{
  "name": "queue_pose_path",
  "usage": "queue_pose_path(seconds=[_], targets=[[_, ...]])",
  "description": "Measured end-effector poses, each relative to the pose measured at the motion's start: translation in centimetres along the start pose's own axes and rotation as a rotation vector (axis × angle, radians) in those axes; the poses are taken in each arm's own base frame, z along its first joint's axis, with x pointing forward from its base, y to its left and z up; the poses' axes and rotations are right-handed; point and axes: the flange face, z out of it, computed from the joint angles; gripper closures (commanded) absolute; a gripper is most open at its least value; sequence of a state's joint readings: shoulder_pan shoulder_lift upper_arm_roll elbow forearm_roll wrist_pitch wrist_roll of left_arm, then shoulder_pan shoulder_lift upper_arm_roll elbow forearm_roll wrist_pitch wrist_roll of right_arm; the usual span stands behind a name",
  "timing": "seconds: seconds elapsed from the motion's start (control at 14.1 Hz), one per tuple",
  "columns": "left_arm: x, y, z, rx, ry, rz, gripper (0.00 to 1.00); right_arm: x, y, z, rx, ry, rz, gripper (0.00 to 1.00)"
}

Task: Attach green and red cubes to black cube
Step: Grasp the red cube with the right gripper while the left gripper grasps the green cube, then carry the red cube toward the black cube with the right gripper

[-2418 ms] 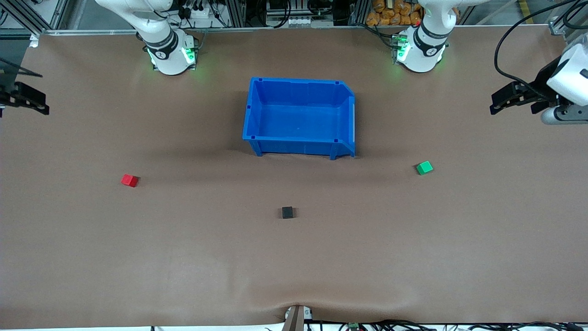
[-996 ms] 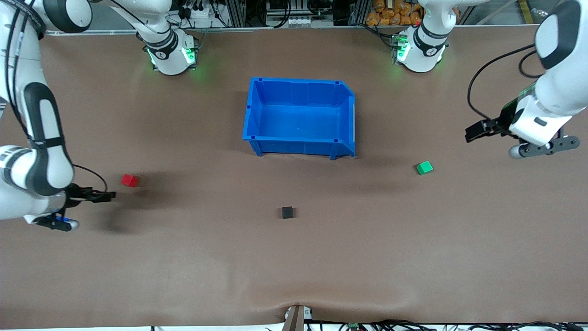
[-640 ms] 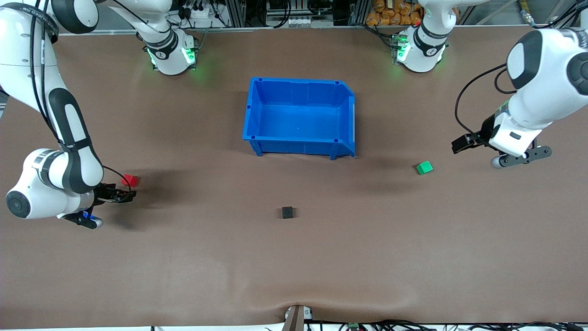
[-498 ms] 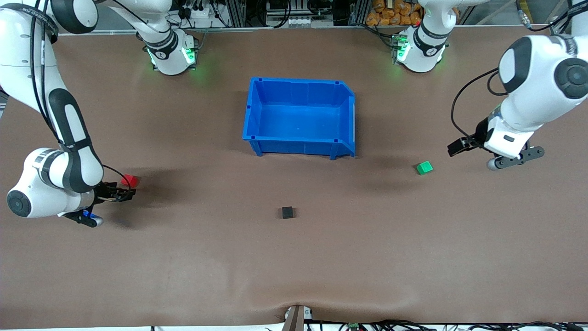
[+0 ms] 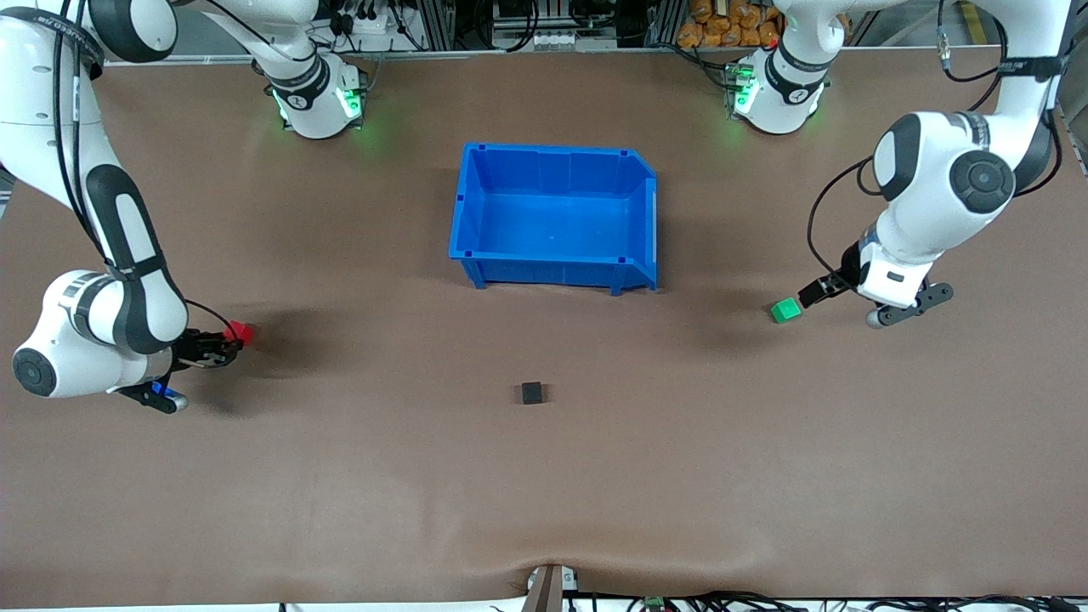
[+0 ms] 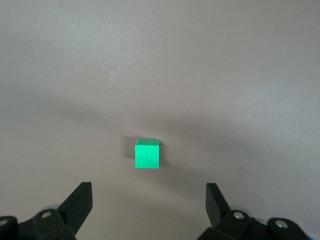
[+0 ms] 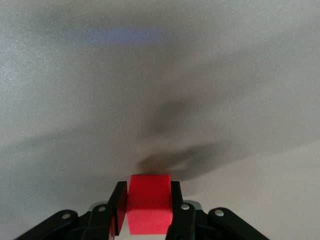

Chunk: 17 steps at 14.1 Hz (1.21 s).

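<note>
My left gripper grabs the green cube (image 5: 785, 309) by two opposite sides next, to attach it to the black cube (image 5: 532, 393).
The red cube (image 5: 242, 332) sits toward the right arm's end of the table. My right gripper (image 5: 226, 343) is shut on it. In the right wrist view the red cube (image 7: 149, 210) fills the gap between both fingers (image 7: 176, 200). The green cube (image 5: 785, 309) lies on the table toward the left arm's end. My left gripper (image 5: 813, 292) is open and empty well above it. In the left wrist view the green cube (image 6: 147, 153) lies ahead of the wide-open left gripper (image 6: 148, 202), apart from it. The black cube (image 5: 532, 393) lies alone mid-table, nearer the front camera than both coloured cubes.
An empty blue bin (image 5: 544, 270) stands mid-table, farther from the front camera than the black cube. The brown table mat (image 5: 544, 501) has a wrinkle at its front edge.
My right gripper has come up to the red cube and shut on it. My left arm has swung down and in, bringing its open gripper well above the green cube.
</note>
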<state>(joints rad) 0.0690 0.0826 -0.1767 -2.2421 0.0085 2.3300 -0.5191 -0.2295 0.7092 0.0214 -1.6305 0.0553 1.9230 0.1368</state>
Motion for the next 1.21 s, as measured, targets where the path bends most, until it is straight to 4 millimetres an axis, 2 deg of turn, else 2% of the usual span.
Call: queue_pose_path(seconds=[0.21, 0.36, 0.43, 0.57, 0.71, 0.85, 1.0, 1.21], targets=[[-0.1, -0.1, 3.0, -0.004, -0.012, -0.04, 0.0, 0.1, -0.5, -0.6, 0.007, 0.016, 0.032, 1.0], [-0.1, -0.2, 5.2, -0.004, -0.025, -0.055, 0.0, 0.0, -2.8, -2.0, 0.029, 0.039, 0.138, 1.0], [0.0, -0.2, 6.2, -0.005, -0.032, -0.058, 0.0, -0.4, -5.3, -2.9, 0.053, 0.045, 0.201, 1.0], [0.0, -0.3, 8.2, -0.003, -0.049, -0.062, 0.0, -2.0, -12.0, -4.4, 0.108, 0.04, 0.318, 1.0], [0.0, -0.6, 9.9, 0.003, -0.07, -0.069, 0.0, -4.4, -18.7, -4.8, 0.151, 0.021, 0.403, 1.0], [0.3, -1.1, 11.0, 0.007, -0.085, -0.083, 0.0, -6.5, -24.2, -5.3, 0.214, -0.005, 0.487, 1.0], [0.7, -1.7, 12.0, 0.011, -0.099, -0.097, 0.0, -8.2, -28.5, -6.0, 0.269, -0.013, 0.559, 1.0], [1.0, -1.8, 13.3, 0.016, -0.118, -0.105, 0.02, -9.7, -32.9, -5.7, 0.338, 0.008, 0.661, 1.0]])
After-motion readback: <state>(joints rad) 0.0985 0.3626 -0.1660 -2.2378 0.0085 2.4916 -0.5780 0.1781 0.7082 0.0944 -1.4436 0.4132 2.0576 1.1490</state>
